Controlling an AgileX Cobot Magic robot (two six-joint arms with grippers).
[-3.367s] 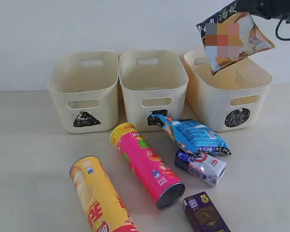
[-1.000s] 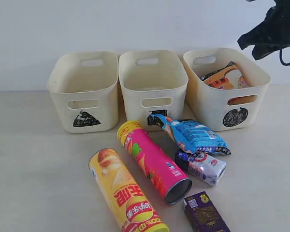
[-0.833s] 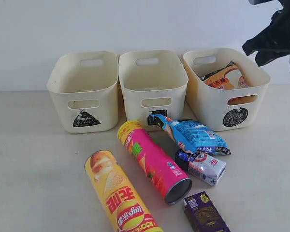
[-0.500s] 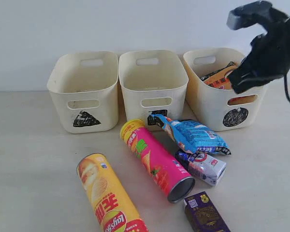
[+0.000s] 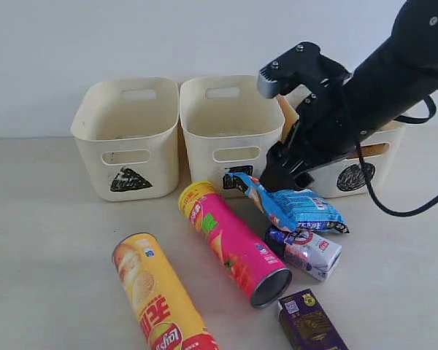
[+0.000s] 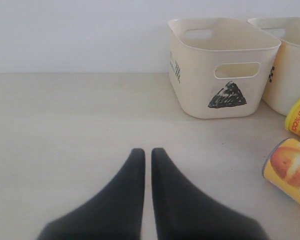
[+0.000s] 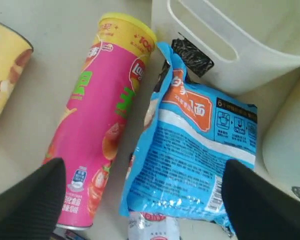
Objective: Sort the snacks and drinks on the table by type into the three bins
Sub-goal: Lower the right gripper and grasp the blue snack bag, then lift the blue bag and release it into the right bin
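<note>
I need to sort the blue noodle packet into its bin (image 5: 365, 164), so next I need to grab the packet with my right gripper across its body (image 5: 266, 204).
My right gripper (image 5: 276, 176) (image 7: 145, 200) is open wide, low over the blue noodle packet (image 5: 301, 207) (image 7: 190, 155), which lies in front of the square bin (image 5: 230, 131). Nothing sits between its fingers. The pink chip tube (image 5: 233, 244) (image 7: 97, 125) lies beside the packet. The yellow chip tube (image 5: 160, 302) (image 6: 290, 172) lies nearer the front. A white and blue carton (image 5: 308, 252) (image 7: 152, 227) pokes out under the packet, and the purple carton (image 5: 310, 324) is at the front edge. My left gripper (image 6: 147, 152) is shut and empty over bare table (image 6: 65, 115).
The triangle bin (image 5: 125, 138) (image 6: 222, 65) stands at the left of the row. The circle bin (image 5: 369, 164) is at the right, its inside mostly hidden behind my right arm. A white wall runs behind the bins.
The orange packet went from my right gripper into the circle bin. That arm then swung down and left to over the blue packet, jaws opening. The yellow tube shifted left.
</note>
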